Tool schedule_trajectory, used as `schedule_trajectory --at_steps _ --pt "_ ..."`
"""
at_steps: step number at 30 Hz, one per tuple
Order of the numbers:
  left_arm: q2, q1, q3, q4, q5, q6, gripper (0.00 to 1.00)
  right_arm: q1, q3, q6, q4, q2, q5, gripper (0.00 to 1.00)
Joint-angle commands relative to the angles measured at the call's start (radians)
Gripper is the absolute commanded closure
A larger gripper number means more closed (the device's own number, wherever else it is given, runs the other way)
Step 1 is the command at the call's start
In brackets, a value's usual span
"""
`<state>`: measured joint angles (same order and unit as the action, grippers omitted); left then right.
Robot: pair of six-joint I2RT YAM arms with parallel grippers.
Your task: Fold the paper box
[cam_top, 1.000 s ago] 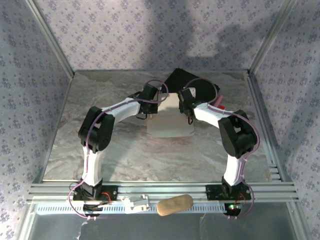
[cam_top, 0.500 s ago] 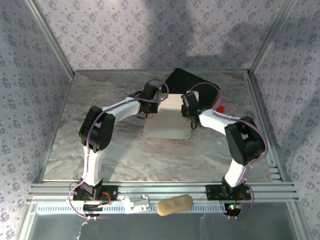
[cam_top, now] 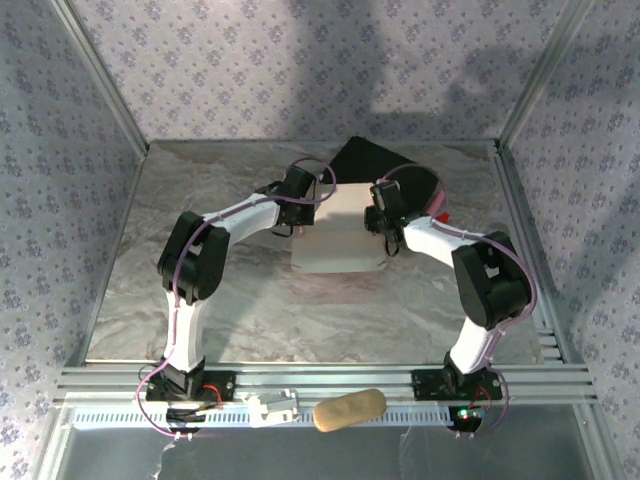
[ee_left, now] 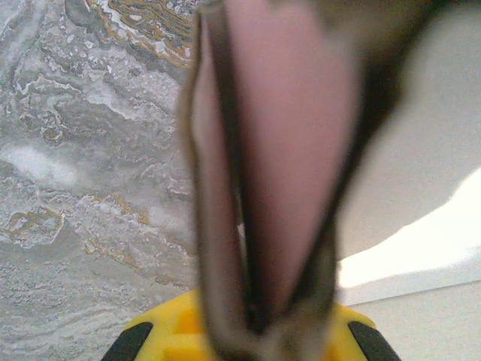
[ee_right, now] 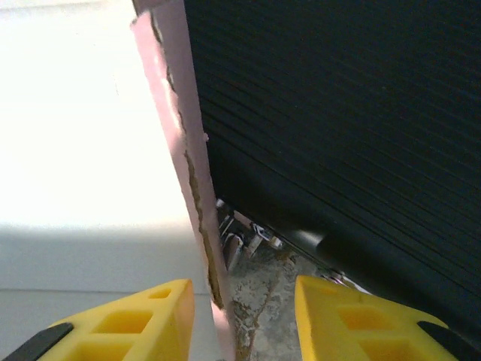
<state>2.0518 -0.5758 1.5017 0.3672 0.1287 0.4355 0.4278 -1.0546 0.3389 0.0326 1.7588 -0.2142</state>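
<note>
The right gripper pinches the paper box's side [ee_right: 217, 295] beside the black case next, to pull the paper box away from the case and turn it.
The pale pink paper box [cam_top: 338, 240] lies mid-table with walls partly raised. My left gripper [cam_top: 300, 192] sits at its back left corner. In the left wrist view a pink flap [ee_left: 285, 135] is pinched in that gripper [ee_left: 252, 316], which is shut on it, blurred by closeness. My right gripper [cam_top: 385, 212] is at the box's right edge. Its yellow fingers [ee_right: 150, 320] stand open, and the upright pink wall [ee_right: 176, 113] passes between them close to the left finger, apparently without touching it. The box's pale panel [ee_right: 83, 150] lies left of that wall.
A black hard case [cam_top: 365, 160] lies just behind the box, and its ribbed side [ee_right: 346, 113] and metal latches [ee_right: 240, 241] are close to the right gripper. A small red object [cam_top: 438, 208] lies right of the case. A tan oblong [cam_top: 350, 409] rests on the near rail.
My right gripper has opened and moved a little to the right. The box has shifted slightly. The left gripper has kept its hold in place.
</note>
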Motion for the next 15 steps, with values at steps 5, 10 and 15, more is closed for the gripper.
schedule_trajectory --at_steps 5,10,15 --pt "0.040 0.007 0.038 0.033 0.022 -0.012 1.00 0.000 -0.079 -0.025 0.008 0.064 0.021 0.59" --pt "0.049 0.008 0.050 0.039 0.022 -0.020 1.00 -0.004 -0.121 -0.038 0.023 0.104 0.023 0.62" --pt "0.058 0.010 0.061 0.043 0.022 -0.023 1.00 -0.009 -0.130 -0.034 0.028 0.140 0.000 0.72"
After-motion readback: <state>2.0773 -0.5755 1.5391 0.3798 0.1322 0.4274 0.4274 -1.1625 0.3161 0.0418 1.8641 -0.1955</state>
